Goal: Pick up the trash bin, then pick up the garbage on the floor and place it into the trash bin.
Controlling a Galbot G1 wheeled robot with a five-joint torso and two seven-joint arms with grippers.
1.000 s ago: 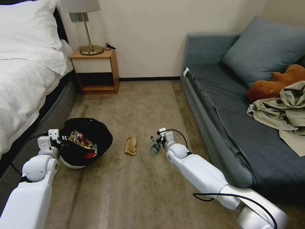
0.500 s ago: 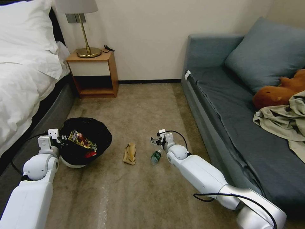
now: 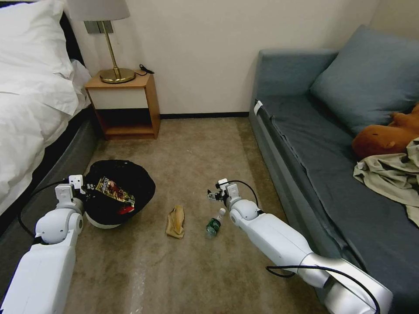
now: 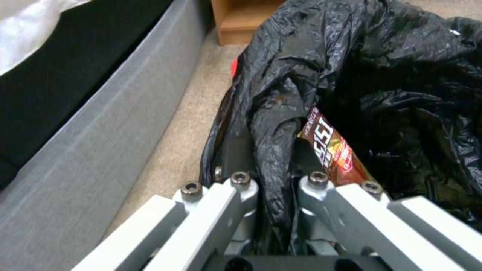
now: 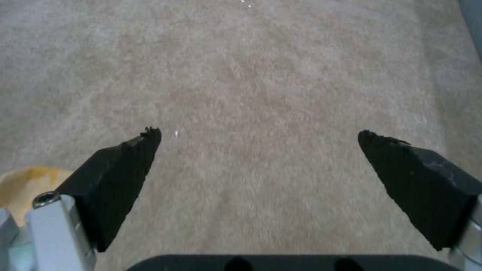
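The bottle needs to drop into the trash bin, so my right gripper will grab it by its green-labeled body (image 3: pixel 213 226) next.
The trash bin (image 3: pixel 102 221) is white, lined with a black bag (image 4: pixel 401 75), and tilts at the left by the bed. My left gripper (image 3: pixel 85 188) is shut on its bagged rim (image 4: pixel 271 177). Inside lie a gold-brown snack wrapper (image 3: pixel 114 192) (image 4: pixel 331 146) and a red packet (image 3: pixel 125 209). On the carpet lie more garbage: a crumpled tan paper bag (image 3: pixel 175 221) and a small clear bottle (image 3: pixel 214 223) with a green label. My right gripper (image 3: pixel 214 195) (image 5: pixel 258 133) hangs open over bare carpet just beyond the bottle, holding nothing.
A bed (image 3: pixel 30 117) lines the left side and a blue-grey sofa (image 3: pixel 314 165) the right, holding a brown plush toy (image 3: pixel 384 135) and a beige jacket (image 3: pixel 393 174). A wooden nightstand (image 3: pixel 124 104) with a lamp stands at the far wall. Carpet runs between.
The camera has moved, so the whole picture shifted. The bottle and paper bag now lie nearer to me, and the right gripper sits farther beyond the bottle. The bin stays in the left gripper.
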